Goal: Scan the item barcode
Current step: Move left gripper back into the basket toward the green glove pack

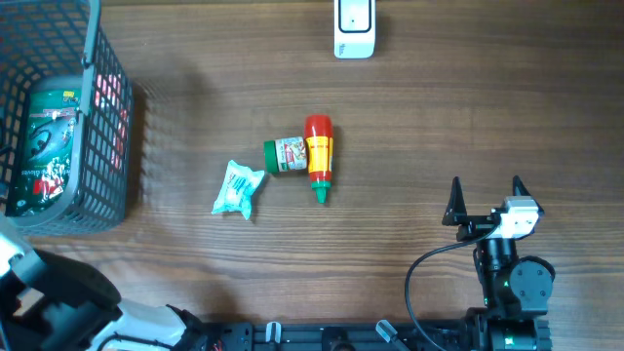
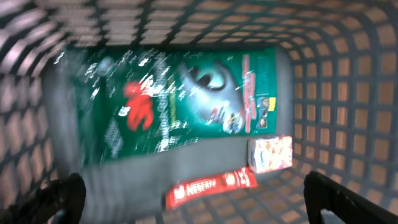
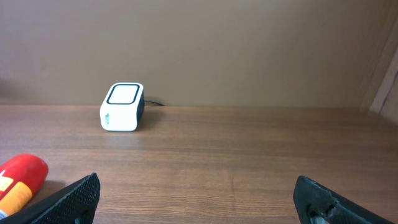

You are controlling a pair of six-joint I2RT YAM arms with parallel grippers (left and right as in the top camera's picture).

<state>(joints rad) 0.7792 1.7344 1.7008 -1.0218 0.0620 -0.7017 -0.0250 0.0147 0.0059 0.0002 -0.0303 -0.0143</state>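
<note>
The green bag needs to come out of the basket and lie flat for scanning. My left gripper should next pinch the bag across its middle [image 1: 47, 151] [image 2: 176, 101] from above.
The white barcode scanner [image 1: 354, 29] stands at the table's far edge and also shows in the right wrist view as the scanner [image 3: 122, 107]. Mid-table lie three items: a red sauce bottle [image 1: 319, 156], a green-capped jar [image 1: 285, 155] touching it, and a pale blue packet [image 1: 238, 187]. My right gripper [image 1: 486, 200] rests open and empty near the front right, pointing toward the scanner; its jaws [image 3: 199, 199] frame bare wood, with the red bottle [image 3: 18, 177] at the left. My left gripper [image 2: 199, 205] hangs open over the basket, above a green bag [image 2: 174, 102].
The grey mesh basket [image 1: 107, 117] at the far left holds the green bag [image 1: 44, 146], a red Nescafe stick [image 2: 211, 186] and a small white packet [image 2: 270, 154]. The left arm's body [image 1: 58, 297] fills the front left corner.
</note>
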